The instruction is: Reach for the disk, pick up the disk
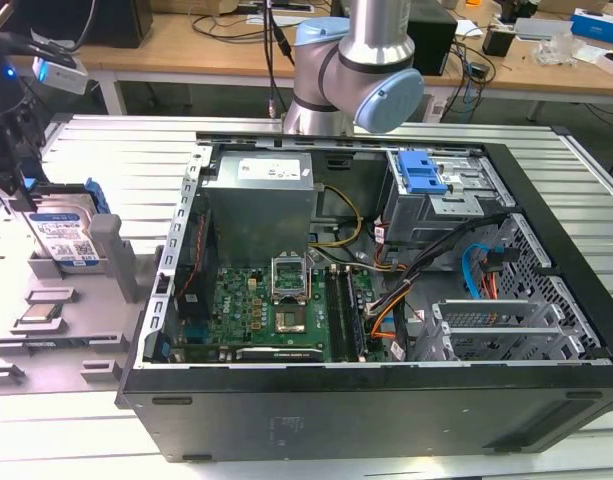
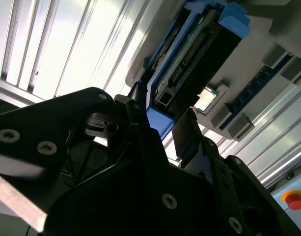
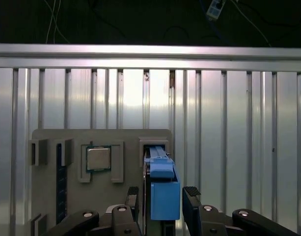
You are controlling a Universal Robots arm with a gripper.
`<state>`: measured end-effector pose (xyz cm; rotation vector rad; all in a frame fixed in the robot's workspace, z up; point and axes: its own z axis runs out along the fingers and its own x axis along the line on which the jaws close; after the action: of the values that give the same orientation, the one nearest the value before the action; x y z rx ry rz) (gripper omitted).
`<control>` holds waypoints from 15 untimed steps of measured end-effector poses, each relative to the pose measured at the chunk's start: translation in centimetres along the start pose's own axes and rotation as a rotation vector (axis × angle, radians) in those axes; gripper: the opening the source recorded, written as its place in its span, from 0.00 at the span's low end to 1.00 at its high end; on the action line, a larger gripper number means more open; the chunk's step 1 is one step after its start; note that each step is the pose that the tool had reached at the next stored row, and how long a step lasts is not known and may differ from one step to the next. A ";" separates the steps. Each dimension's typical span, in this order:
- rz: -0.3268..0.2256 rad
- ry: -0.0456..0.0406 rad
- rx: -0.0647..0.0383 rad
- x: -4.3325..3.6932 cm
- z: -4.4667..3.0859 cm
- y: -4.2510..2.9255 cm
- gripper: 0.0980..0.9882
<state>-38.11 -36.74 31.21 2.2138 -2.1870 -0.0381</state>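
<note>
I need to pick up the disk with my gripper next by its upper end (image 1: 66, 190), above the slot, because the holder's posts hug the disk's lower corners.
The disk (image 1: 64, 236) stands on edge in a slot of the grey holder plate (image 1: 56, 335), at the exterior view's left; its silver face carries a white-and-blue label and a blue bracket runs along its edges. My gripper (image 1: 24, 192) hangs right above its far top corner. In the first wrist view the disk's blue bracket (image 3: 164, 189) lies between my two black fingers (image 3: 191, 197), with a thin dark gap on each side. The gripper (image 3: 162, 192) is open around the disk. In the second wrist view the disk's connector edge (image 2: 189, 64) shows between the fingertips.
A square processor chip (image 3: 98, 158) sits in a pocket of the same holder plate, beside the disk's slot. An open computer case (image 1: 386, 300) fills the exterior view's middle and right, with the arm's base (image 1: 356, 70) behind it. The slatted aluminium table (image 3: 238, 147) surrounds the plate.
</note>
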 end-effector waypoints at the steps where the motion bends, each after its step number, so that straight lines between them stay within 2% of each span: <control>1: 0.000 0.0000 0.000 0.00 0.05 0.00 0.43; 15: 0.000 0.0000 0.000 0.00 0.99 -0.04 0.43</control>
<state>-38.11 -36.74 30.22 2.2138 -2.1871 -0.0381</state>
